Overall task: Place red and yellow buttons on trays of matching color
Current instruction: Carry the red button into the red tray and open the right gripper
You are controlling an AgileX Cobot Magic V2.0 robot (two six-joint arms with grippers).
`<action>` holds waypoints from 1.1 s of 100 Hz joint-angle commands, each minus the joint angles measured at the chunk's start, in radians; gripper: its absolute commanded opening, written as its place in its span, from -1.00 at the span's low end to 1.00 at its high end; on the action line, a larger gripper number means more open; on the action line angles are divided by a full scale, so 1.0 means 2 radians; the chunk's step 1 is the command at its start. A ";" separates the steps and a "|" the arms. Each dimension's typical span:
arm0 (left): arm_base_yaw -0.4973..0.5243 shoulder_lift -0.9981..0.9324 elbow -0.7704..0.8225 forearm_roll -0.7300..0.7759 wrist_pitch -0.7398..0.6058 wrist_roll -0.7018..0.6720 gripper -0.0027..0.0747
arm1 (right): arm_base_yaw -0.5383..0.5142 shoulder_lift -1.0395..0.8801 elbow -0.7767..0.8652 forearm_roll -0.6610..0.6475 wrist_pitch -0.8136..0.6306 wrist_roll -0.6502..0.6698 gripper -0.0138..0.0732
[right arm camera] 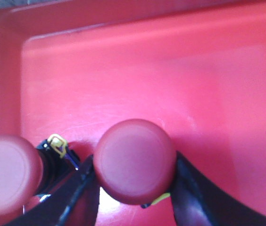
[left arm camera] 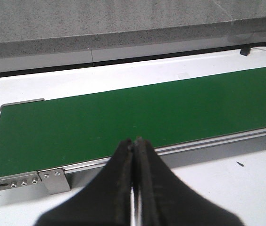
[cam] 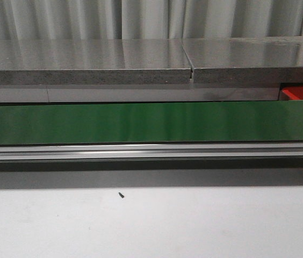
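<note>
My right gripper holds the red button (right arm camera: pixel 135 161) low over the bottom of the red tray; if it opened now, the button would rest inside.
In the right wrist view my right gripper (right arm camera: pixel 134 165) is inside the red tray (right arm camera: pixel 137 70). Its fingers press both sides of a red button (right arm camera: pixel 135 157), held just above the tray floor. A second red button (right arm camera: pixel 8 174) with a black body lies in the tray beside it. In the left wrist view my left gripper (left arm camera: pixel 134 143) is shut and empty over the near rail of the green conveyor belt (left arm camera: pixel 137 113). A corner of the red tray (cam: pixel 302 92) shows at the far right of the front view. No yellow button or yellow tray is in view. Neither gripper shows in the front view.
The green belt (cam: pixel 141 122) runs across the front view, with a metal rail (cam: pixel 141 151) below it and a grey stone shelf (cam: pixel 87 59) behind. A small dark screw (cam: pixel 121 194) lies on the white table. The belt's end bracket (left arm camera: pixel 24 179) shows in the left wrist view.
</note>
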 commanded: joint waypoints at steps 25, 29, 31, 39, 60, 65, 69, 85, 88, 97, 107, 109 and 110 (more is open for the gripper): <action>-0.004 0.005 -0.013 -0.008 -0.035 -0.001 -0.98 | -0.001 -0.023 -0.015 0.014 -0.020 0.002 -0.48; -0.004 0.005 -0.013 -0.008 -0.035 -0.001 -0.98 | -0.001 -0.023 -0.015 0.014 -0.020 0.002 -0.36; -0.004 0.005 -0.013 -0.008 -0.035 -0.001 -0.98 | -0.001 -0.023 -0.015 0.014 -0.020 0.002 -0.28; -0.004 0.005 -0.013 -0.008 -0.035 -0.001 -0.98 | -0.001 -0.023 -0.015 0.014 -0.019 0.002 0.03; -0.004 0.005 -0.013 -0.008 -0.035 -0.001 -0.98 | -0.001 -0.024 -0.015 0.015 -0.019 0.002 0.49; -0.004 0.005 -0.013 -0.008 -0.035 -0.001 -0.98 | -0.001 -0.025 -0.015 0.015 -0.019 0.002 0.50; -0.004 0.005 -0.013 -0.008 -0.035 -0.001 -0.98 | -0.001 -0.025 -0.015 0.015 -0.019 0.002 0.50; -0.004 0.005 -0.013 -0.008 -0.035 -0.001 -0.98 | -0.001 -0.039 -0.015 0.014 -0.011 0.002 0.50; -0.004 0.005 -0.013 -0.008 -0.035 -0.001 -0.98 | -0.001 -0.043 -0.015 0.014 -0.009 0.001 0.50; -0.004 0.005 -0.013 -0.008 -0.035 -0.001 -0.98 | -0.001 -0.057 -0.014 0.014 0.001 -0.014 0.50; -0.004 0.005 -0.013 -0.008 -0.035 -0.001 -0.98 | -0.001 -0.075 -0.014 0.014 0.010 -0.026 0.50; -0.004 0.005 -0.013 -0.008 -0.035 -0.001 -0.98 | -0.001 -0.079 -0.013 0.014 0.013 -0.026 0.50; -0.004 0.005 -0.013 -0.008 -0.035 -0.001 -0.98 | -0.001 -0.081 -0.013 0.014 0.014 -0.026 0.50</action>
